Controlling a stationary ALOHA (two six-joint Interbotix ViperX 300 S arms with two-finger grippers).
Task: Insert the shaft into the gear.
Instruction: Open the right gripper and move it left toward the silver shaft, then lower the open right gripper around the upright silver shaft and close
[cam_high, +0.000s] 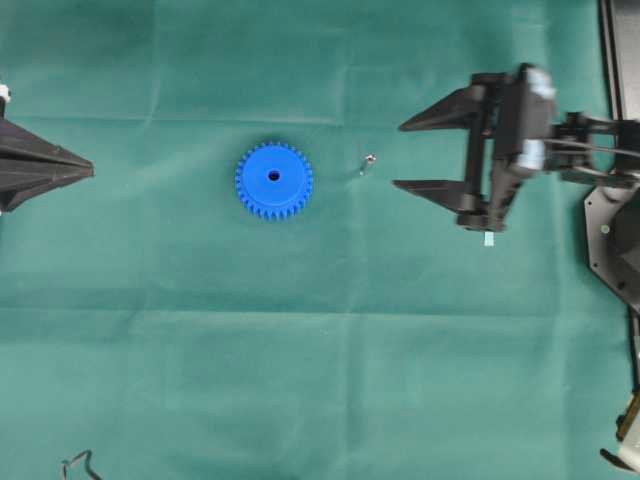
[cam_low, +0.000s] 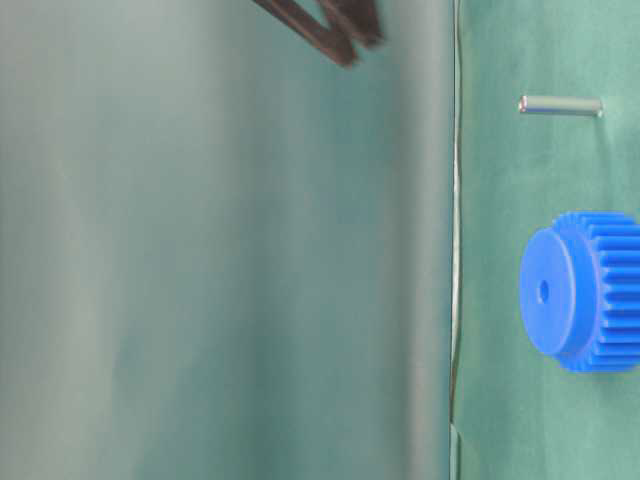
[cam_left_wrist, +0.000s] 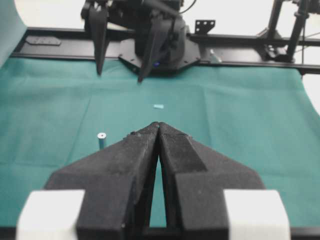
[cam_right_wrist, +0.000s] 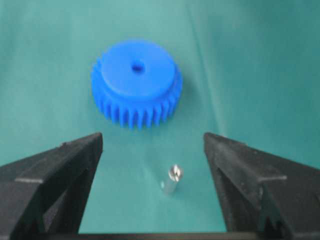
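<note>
My right gripper grabs the shaft by its upper end (cam_high: 370, 159) next, since that leaves the shaft's lower end free to enter the gear's centre hole (cam_high: 274, 176).
The blue toothed gear (cam_high: 274, 179) lies flat on the green cloth, centre hole up. To its right the shaft (cam_high: 366, 163), a tiny silvery pin, stands on end, apart from the gear. My right gripper (cam_high: 399, 155) is open just right of the shaft and raised above the cloth. In the right wrist view the shaft (cam_right_wrist: 172, 180) stands free between the wide-apart fingers of the right gripper (cam_right_wrist: 152, 137), with the gear (cam_right_wrist: 136, 82) beyond. The table-level view shows the shaft (cam_low: 560, 105) upright beside the gear (cam_low: 575, 290). My left gripper (cam_high: 88, 170) is shut and empty at the far left.
A small pale scrap (cam_high: 489, 238) lies on the cloth under the right arm, and also shows as the scrap (cam_left_wrist: 158, 106) ahead of the left gripper (cam_left_wrist: 158, 125). A black frame rail (cam_high: 615, 60) runs along the right edge. A bent wire clip (cam_high: 80, 465) sits at the bottom left.
</note>
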